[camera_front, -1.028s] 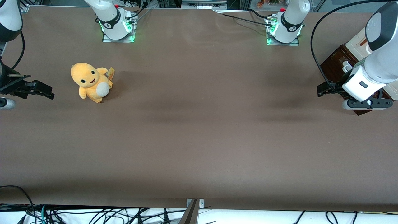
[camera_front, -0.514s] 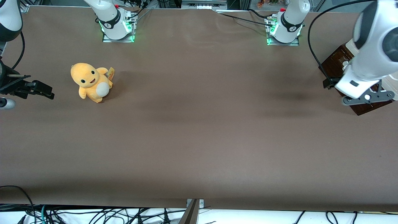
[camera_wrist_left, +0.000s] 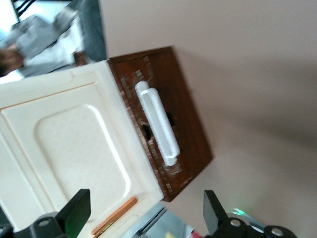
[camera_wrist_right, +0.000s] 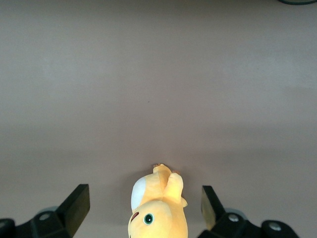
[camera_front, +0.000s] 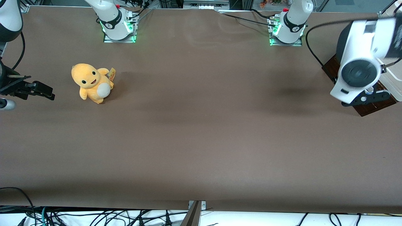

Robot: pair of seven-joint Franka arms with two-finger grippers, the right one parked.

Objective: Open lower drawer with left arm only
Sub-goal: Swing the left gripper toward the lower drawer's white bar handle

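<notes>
Next, my left gripper should grab the dark-brown cabinet front by its silvery-white bar handle (camera_wrist_left: 158,126) to open the lower drawer.
The small dark-brown cabinet (camera_front: 373,107) stands at the working arm's end of the table, mostly covered by the left arm (camera_front: 358,72). In the left wrist view I look down on its cream top panel (camera_wrist_left: 74,144) and its dark-brown front (camera_wrist_left: 188,119), which carries a silvery-white bar handle (camera_wrist_left: 158,126). The front looks shut; I cannot tell the lower drawer from the upper one. My gripper (camera_wrist_left: 144,199) hangs above the cabinet's top edge, open and empty, touching nothing. One black fingertip (camera_wrist_left: 79,201) shows over the cream panel.
A yellow plush toy (camera_front: 91,83) sits on the brown table (camera_front: 201,131) toward the parked arm's end. Two arm bases (camera_front: 119,25) with green lights stand along the table edge farthest from the front camera. Cables hang below the near edge.
The left arm has swung over the cabinet and its wrist has turned downward. The black gripper that showed beside the cabinet front is now mostly hidden under the wrist in the front view.
</notes>
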